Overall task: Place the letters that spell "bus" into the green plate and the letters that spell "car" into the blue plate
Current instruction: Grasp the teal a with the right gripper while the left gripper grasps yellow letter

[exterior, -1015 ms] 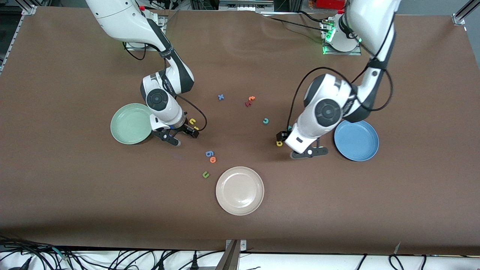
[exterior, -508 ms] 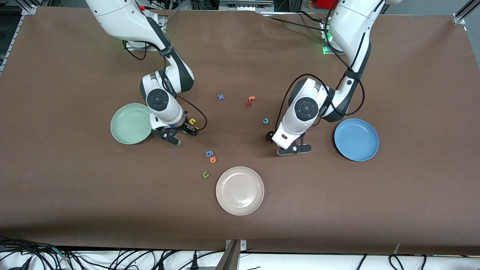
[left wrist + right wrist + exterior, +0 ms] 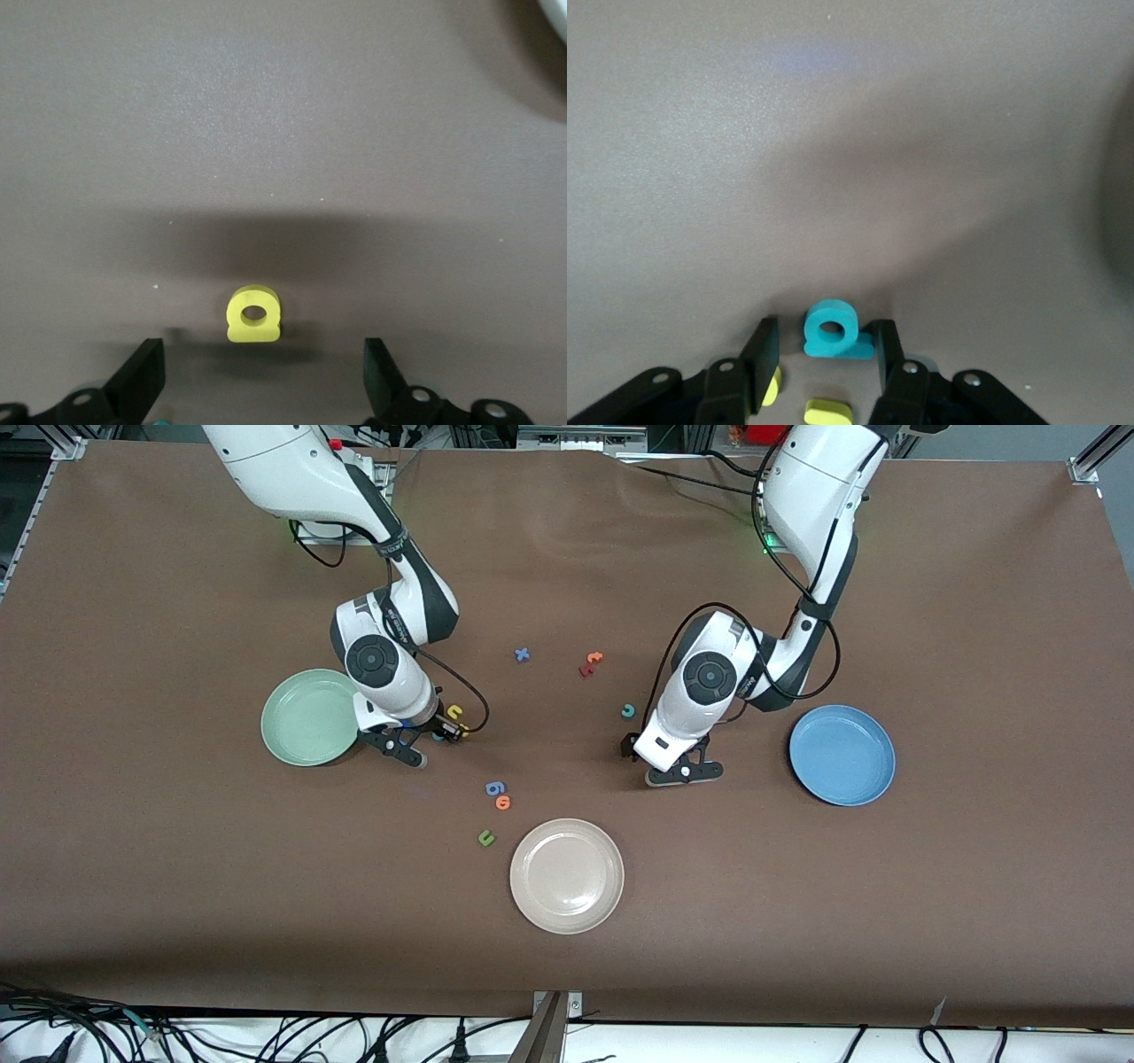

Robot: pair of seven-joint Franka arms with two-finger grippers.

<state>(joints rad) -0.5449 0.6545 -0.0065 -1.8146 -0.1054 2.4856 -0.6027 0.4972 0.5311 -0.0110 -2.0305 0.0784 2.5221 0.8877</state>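
The yellow "a" is needed to spell "car" in the blue plate (image 3: 873,775). My left gripper should grab it by its outer sides next.
My right gripper (image 3: 431,740) is low at the table beside the green plate (image 3: 292,735). In the right wrist view the right gripper (image 3: 824,354) is open and narrow around the teal "b" (image 3: 833,329): one finger (image 3: 886,350) is at its stem, the other stands a little apart. One yellow letter (image 3: 828,412) lies under the hand, and the yellow "u (image 3: 454,711)" lies next to it. My left gripper (image 3: 660,766) is low and wide open, with the yellow "a" (image 3: 253,314) just ahead of its gap (image 3: 263,382). The teal "c" (image 3: 628,710) lies on the table. The blue plate (image 3: 873,775) holds nothing.
A beige plate (image 3: 567,908) sits nearest the front camera. A blue "6" (image 3: 494,787), an orange "o" (image 3: 503,802) and an olive "u" (image 3: 485,837) lie between it and the right gripper. A blue "x" (image 3: 522,654), an orange "t" (image 3: 594,658) and a red letter (image 3: 586,670) lie mid-table.
The left arm has swung away from the blue plate toward the table's middle and now covers the yellow "a". The right gripper's jaws have narrowed around the teal "b".
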